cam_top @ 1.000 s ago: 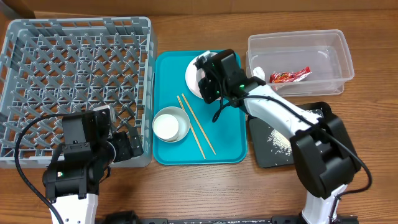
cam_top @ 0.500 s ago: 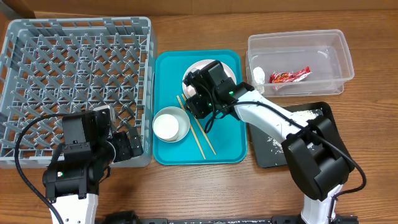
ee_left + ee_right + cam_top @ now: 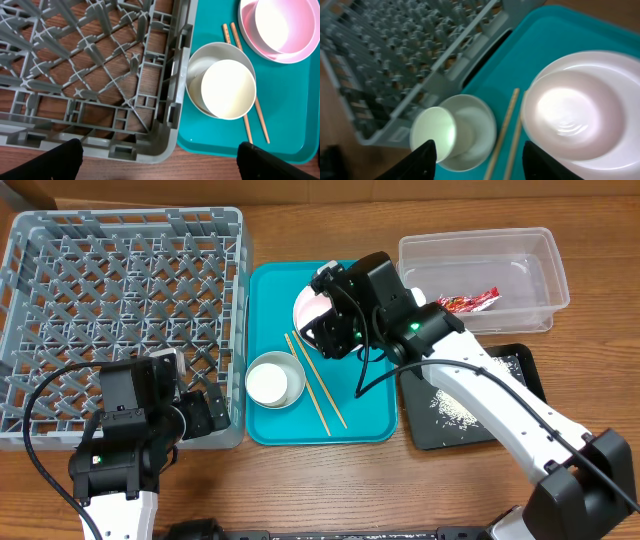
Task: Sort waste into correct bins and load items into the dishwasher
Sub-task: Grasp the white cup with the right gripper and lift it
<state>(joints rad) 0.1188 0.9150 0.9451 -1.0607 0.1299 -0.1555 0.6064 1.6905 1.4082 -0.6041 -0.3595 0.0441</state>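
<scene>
The white cup (image 3: 434,132) needs my right gripper to reach it and grab the cup's rim nearest the chopsticks. The opposite side of the cup then stays free for the handover to my left gripper.
My right gripper (image 3: 482,165) hangs open over the teal tray, with nothing between its fingers. Under it lie the two chopsticks (image 3: 507,132). To their right the pink dish (image 3: 575,112) sits on the pink plate (image 3: 620,152). To their left the white cup (image 3: 434,132) lies in the grey bowl (image 3: 477,125). Overhead, the right gripper (image 3: 335,335) covers most of the plate (image 3: 302,308). My left gripper (image 3: 160,165) is open above the near right corner of the dishwasher rack (image 3: 90,65). The red wrapper (image 3: 465,302) lies in the clear tub (image 3: 540,250). Rice (image 3: 450,405) lies in the black tray (image 3: 520,365).
The teal tray (image 3: 365,415) lies between the rack (image 3: 120,300) and the two bins. The bowl (image 3: 275,380) sits close to the tray's left rim, beside the rack wall. My right arm reaches across the black tray and the tub's left end.
My right gripper has opened. It rose and moved a little from the plate towards the chopsticks. The left arm has not moved.
</scene>
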